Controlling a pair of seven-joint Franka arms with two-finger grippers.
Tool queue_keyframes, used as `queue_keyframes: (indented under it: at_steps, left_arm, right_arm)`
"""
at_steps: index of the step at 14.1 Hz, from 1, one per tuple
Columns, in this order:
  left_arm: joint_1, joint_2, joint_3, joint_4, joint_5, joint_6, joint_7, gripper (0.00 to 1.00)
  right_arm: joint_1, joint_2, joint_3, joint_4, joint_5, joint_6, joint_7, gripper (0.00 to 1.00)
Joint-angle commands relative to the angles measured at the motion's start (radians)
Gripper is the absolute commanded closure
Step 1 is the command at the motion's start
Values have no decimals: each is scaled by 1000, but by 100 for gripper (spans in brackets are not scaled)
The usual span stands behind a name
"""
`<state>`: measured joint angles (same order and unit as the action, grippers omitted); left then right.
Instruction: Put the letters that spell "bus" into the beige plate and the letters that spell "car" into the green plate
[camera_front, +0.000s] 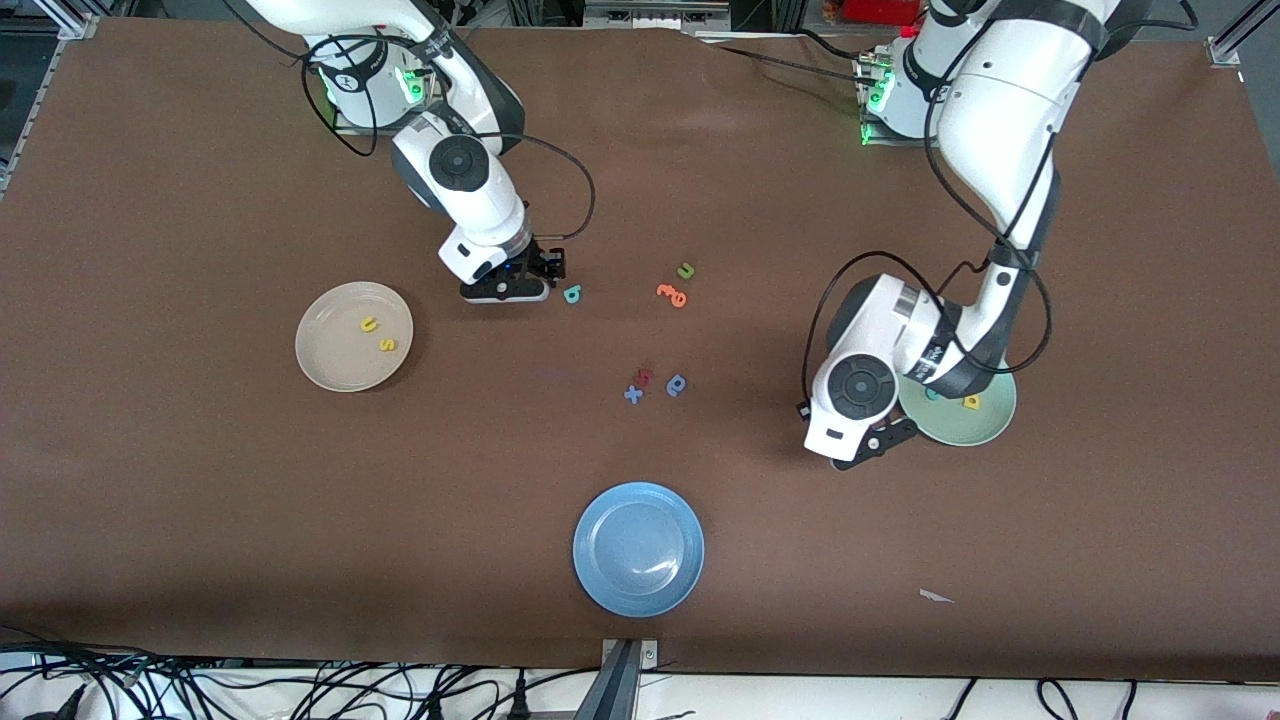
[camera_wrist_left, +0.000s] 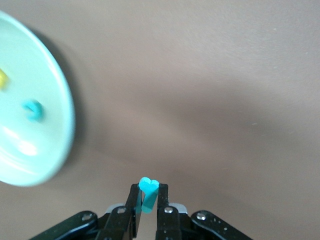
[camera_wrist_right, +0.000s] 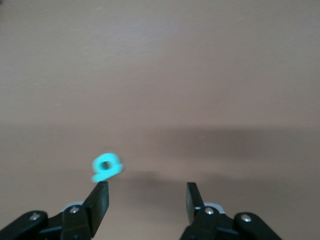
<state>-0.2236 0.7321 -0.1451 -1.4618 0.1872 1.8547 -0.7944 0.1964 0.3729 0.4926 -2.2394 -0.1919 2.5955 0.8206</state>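
Note:
My right gripper is to pick up the teal "b" (camera_wrist_right: 110, 175) next across its whole body, with the round loop between the fingers, to complete "bus" in the beige plate.
My left gripper (camera_wrist_left: 148, 196) is shut on a small teal letter "r" (camera_wrist_left: 149, 189) and hangs over bare table just beside the green plate (camera_wrist_left: 59, 107). In that plate lie a teal "c" (camera_wrist_left: 33, 110) and a yellow "a" (camera_front: 971, 402). My right gripper (camera_wrist_right: 147, 195) stands open low over the table. The teal "b" (camera_wrist_right: 106, 166) lies flat just off one fingertip, outside the jaws. The beige plate (camera_front: 325, 365) holds the yellow "u" (camera_front: 369, 324) and yellow "s" (camera_front: 386, 344). In the front view the left gripper (camera_front: 878, 442) and right gripper (camera_front: 545, 268) are far apart.
A green "u" (camera_front: 686, 270) and an orange letter (camera_front: 672, 294) lie mid-table. A red letter (camera_front: 645, 376), a blue "x" (camera_front: 633, 394) and a blue rounded letter (camera_front: 677, 385) sit nearer the camera. A blue plate (camera_front: 638, 548) stands near the front edge.

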Motion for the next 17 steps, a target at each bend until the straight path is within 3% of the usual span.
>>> queue_keyframes:
  at_steps: [1,8,9,11,15,17]
  left_arm:
    - [67,-60,-10,-32,15,-72,286,100]
    - [233,-83,-7,-88,31,-75,872,100]
    - [251,-82,-7,-88,31,-75,903,94]
    - [266,-83,-8,-74,14,-84,917,0]
    - [259,-91,-10,-26,12,-106,908,0]
    - [268,-114,-10,-15,12,-111,908,0]
  right_arm:
    - [63,66,-11,72,0,0,74,29]
    - [80,130,-19,87,-103,37,149,29]
    - [81,133,-20,89,-103,40,149,29]
    - [90,139,-20,99,-104,40,149,30]
    - [97,161,-29,115,-132,40,163,31]
    - [97,169,-39,115,-188,40,195,31]
